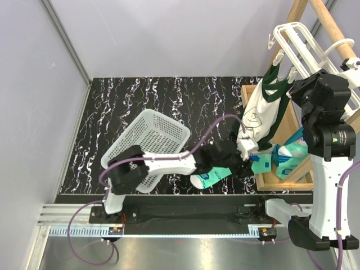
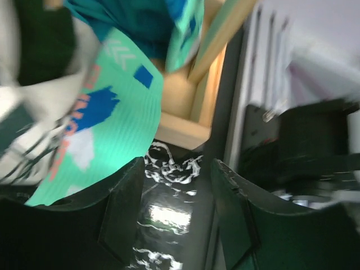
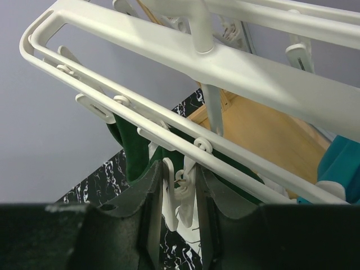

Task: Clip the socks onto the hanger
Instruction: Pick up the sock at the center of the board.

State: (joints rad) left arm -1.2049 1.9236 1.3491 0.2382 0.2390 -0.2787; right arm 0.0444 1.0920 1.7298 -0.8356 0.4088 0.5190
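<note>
My left gripper grabs the mint sock by its larger blue patch next, short of the sock's cuff, which stays free for the hanger's clip.
A mint-green sock lies on the black marbled table under my left arm. My left gripper is low by the wooden rack's base, open and empty; in the left wrist view only table shows between its jaws. A mint sock with blue patches lies just beyond its left finger. The white hanger hangs on the wooden pole at the far right. My right gripper is raised to it and, in the right wrist view, is shut on a dangling white clip under the hanger's bars.
A white mesh basket lies tilted at the centre left. A white and dark-green garment hangs from the hanger. Teal cloth hangs from the hanger above the wooden rack's base. The wooden pole slants across the top right.
</note>
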